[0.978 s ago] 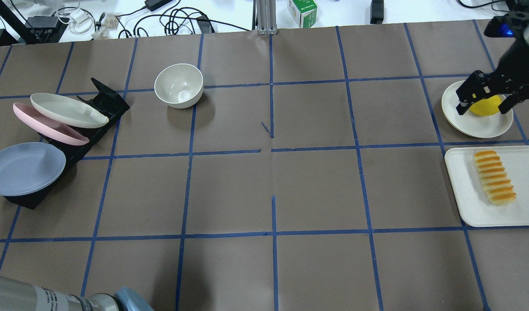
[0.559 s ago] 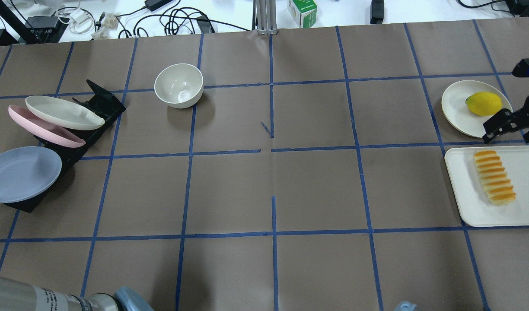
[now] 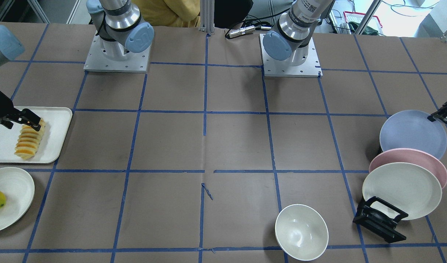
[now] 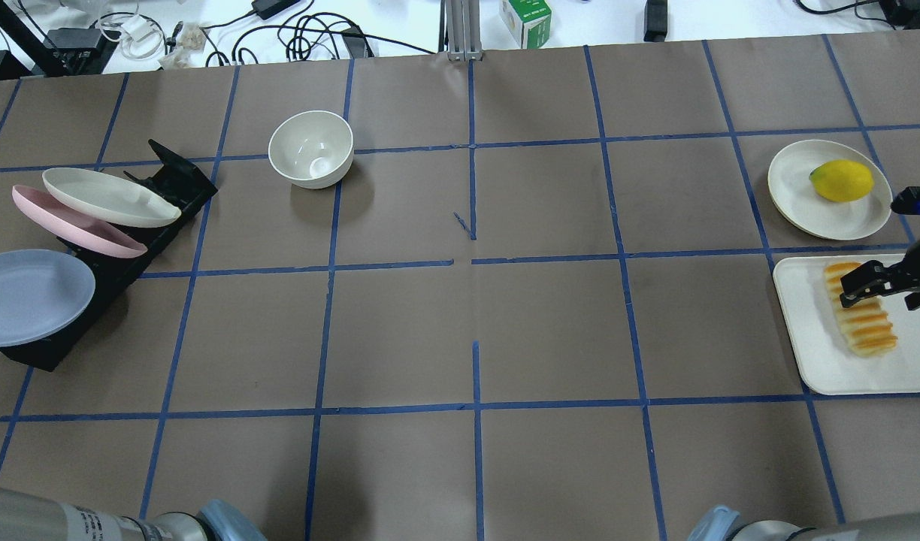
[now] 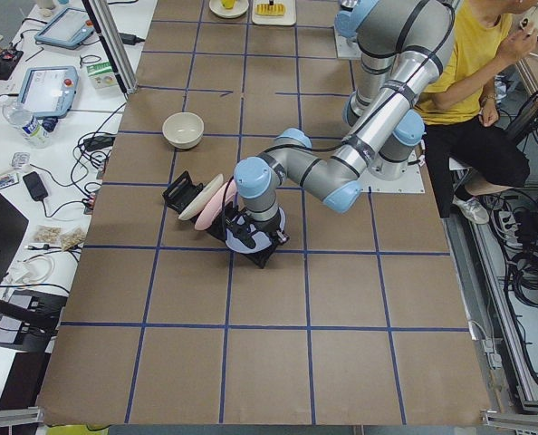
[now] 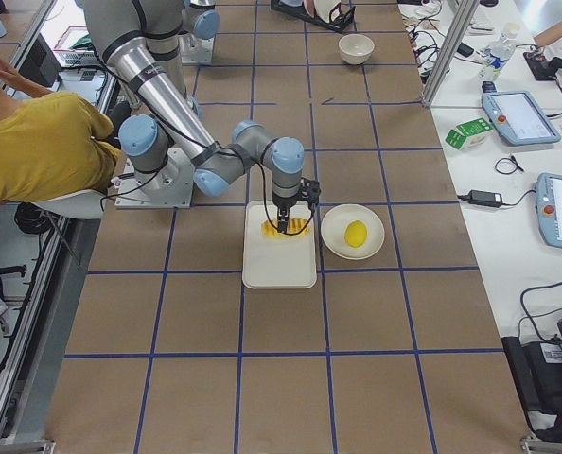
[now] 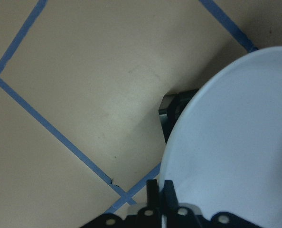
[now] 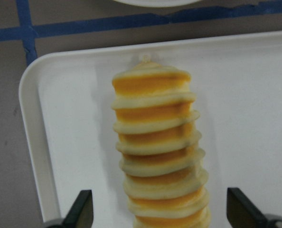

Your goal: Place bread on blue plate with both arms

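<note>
I will grab the bread (image 3: 30, 140) (image 8: 160, 142) next with my right gripper by its narrow long sides, because the bread is longer than my open fingers can reach across.
The bread (image 4: 862, 319) lies crosswise on a white tray (image 4: 813, 353) at the table's right. My right gripper (image 4: 885, 289) hangs open just above the bread's far end. In the right wrist view, its fingertips (image 8: 81, 213) straddle the loaf (image 8: 155, 142) without touching it. The blue plate (image 4: 31, 297) leans in the front slot of a black rack (image 4: 174, 176) at the left edge. My left gripper (image 3: 442, 115) is shut on the plate's rim (image 7: 236, 142). It is out of the overhead view.
A pink plate (image 4: 69, 218) and a cream plate (image 4: 107, 197) stand in the same rack behind the blue one. A white bowl (image 4: 310, 148) stands at the far left-centre. A lemon (image 4: 842, 180) lies on a cream plate (image 4: 794, 188) just beyond the tray.
My right gripper has moved from over the lemon plate toward me, to above the bread on the tray. The blue plate and rack have shifted slightly left.
</note>
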You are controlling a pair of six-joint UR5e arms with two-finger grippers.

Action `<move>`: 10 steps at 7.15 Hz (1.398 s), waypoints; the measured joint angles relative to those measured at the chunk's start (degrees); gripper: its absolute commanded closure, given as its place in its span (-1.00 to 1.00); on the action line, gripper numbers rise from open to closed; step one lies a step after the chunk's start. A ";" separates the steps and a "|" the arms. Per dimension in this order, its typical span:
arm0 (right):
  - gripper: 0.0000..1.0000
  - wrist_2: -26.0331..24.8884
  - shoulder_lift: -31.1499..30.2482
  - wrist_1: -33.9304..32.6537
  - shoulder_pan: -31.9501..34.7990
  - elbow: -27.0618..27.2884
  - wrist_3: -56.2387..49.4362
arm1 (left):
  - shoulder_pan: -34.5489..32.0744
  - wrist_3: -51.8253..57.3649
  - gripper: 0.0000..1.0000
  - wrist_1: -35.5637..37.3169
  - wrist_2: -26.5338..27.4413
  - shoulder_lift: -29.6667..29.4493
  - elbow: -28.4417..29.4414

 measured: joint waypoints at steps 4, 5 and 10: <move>-0.98 -0.30 4.60 -2.52 -0.57 -0.02 -1.07 | -0.36 0.04 1.00 -21.77 0.20 5.72 5.95; -0.72 -0.30 5.17 -3.26 -0.57 -0.17 -2.35 | -0.86 -0.43 1.00 -26.73 -1.64 7.64 5.88; 1.00 -1.23 4.63 -2.57 -0.54 -0.76 -3.43 | -25.96 -28.75 1.00 -28.91 -17.88 16.22 5.99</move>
